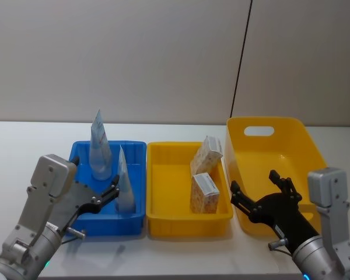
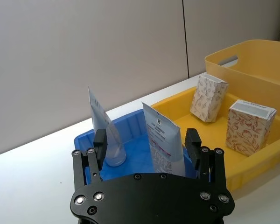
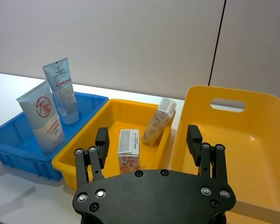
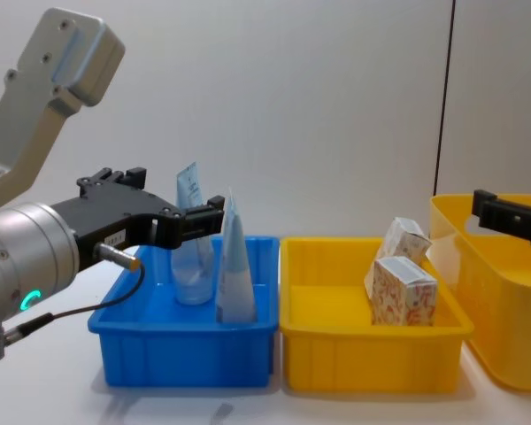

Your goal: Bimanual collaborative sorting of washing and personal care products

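Note:
My left gripper grabs the pale-blue tube by its body just below the logo (image 1: 125, 185) (image 3: 42, 116) next, since the blue bin's sides surround the tube's lower end.
Two tubes stand upright in the blue bin (image 1: 137, 144). The pale-blue tube with a red round logo (image 1: 125, 185) (image 3: 42, 116) (image 4: 234, 270) is at the front, the translucent tube (image 1: 99, 149) (image 3: 64, 91) (image 2: 106, 137) behind it. My left gripper (image 1: 108, 195) (image 2: 147, 144) (image 4: 214, 212) is open at the bin's front left, its fingertips just short of the front tube. Two white-and-orange cartons sit in the shallow yellow bin (image 1: 163, 150): one (image 1: 207, 154) (image 3: 158, 120) leans on the right wall, one (image 1: 203, 193) (image 3: 129, 150) stands upright. My right gripper (image 1: 256, 192) (image 3: 148, 140) (image 4: 487, 205) is open and holds nothing.
A large yellow bin with a handle slot (image 1: 300, 146) (image 3: 252, 107) stands at the right, nothing inside it; my right gripper hovers at its front left corner. All three bins sit side by side on a white table (image 1: 35, 140) before a grey wall.

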